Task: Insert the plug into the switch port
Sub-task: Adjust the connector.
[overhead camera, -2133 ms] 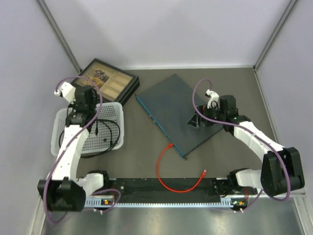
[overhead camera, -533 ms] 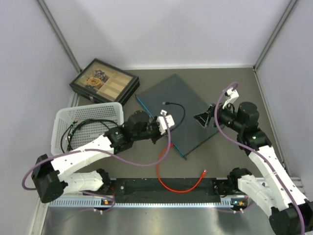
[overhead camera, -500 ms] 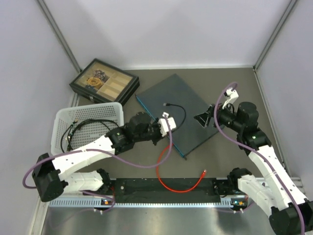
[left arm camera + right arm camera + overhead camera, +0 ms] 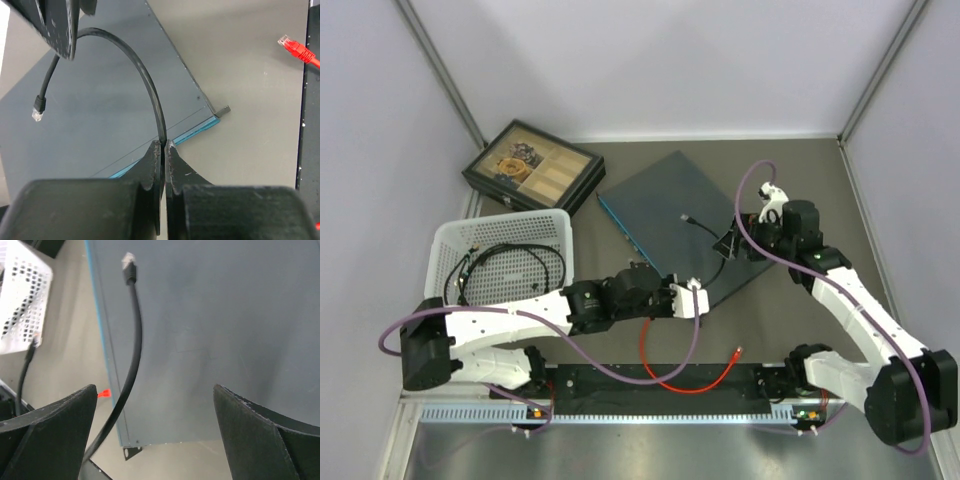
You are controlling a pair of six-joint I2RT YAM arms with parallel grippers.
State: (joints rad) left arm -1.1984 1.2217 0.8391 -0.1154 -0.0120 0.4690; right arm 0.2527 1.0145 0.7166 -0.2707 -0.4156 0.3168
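Observation:
The black cable (image 4: 704,227) has a free plug, and the plug end should stay free to go into the switch port. My right gripper should grab the cable behind the plug.
The switch (image 4: 665,215) is a flat dark blue-grey box lying askew mid-table, its teal port edge (image 4: 645,260) facing near-left. My left gripper (image 4: 708,288) is shut on a black cable (image 4: 145,75) just above the switch's near corner. The cable arcs up over the switch and ends in a free plug (image 4: 686,216), also seen in the left wrist view (image 4: 38,107) and the right wrist view (image 4: 129,262). My right gripper (image 4: 730,245) is open over the switch's right side, its fingers (image 4: 50,430) wide apart, with the cable (image 4: 132,345) passing near the left one.
A white basket (image 4: 450,240) holding black cables stands at the left. A black compartmented tray box (image 4: 530,165) sits at the back left. A red cable (image 4: 655,350) loops near the front rail, its plug (image 4: 737,351) lying loose, also visible in the left wrist view (image 4: 295,47).
My left arm has swung right and nearer with the black cable, to the switch's near corner. The plug has moved right over the switch. My right gripper has risen a little over the switch beside the cable.

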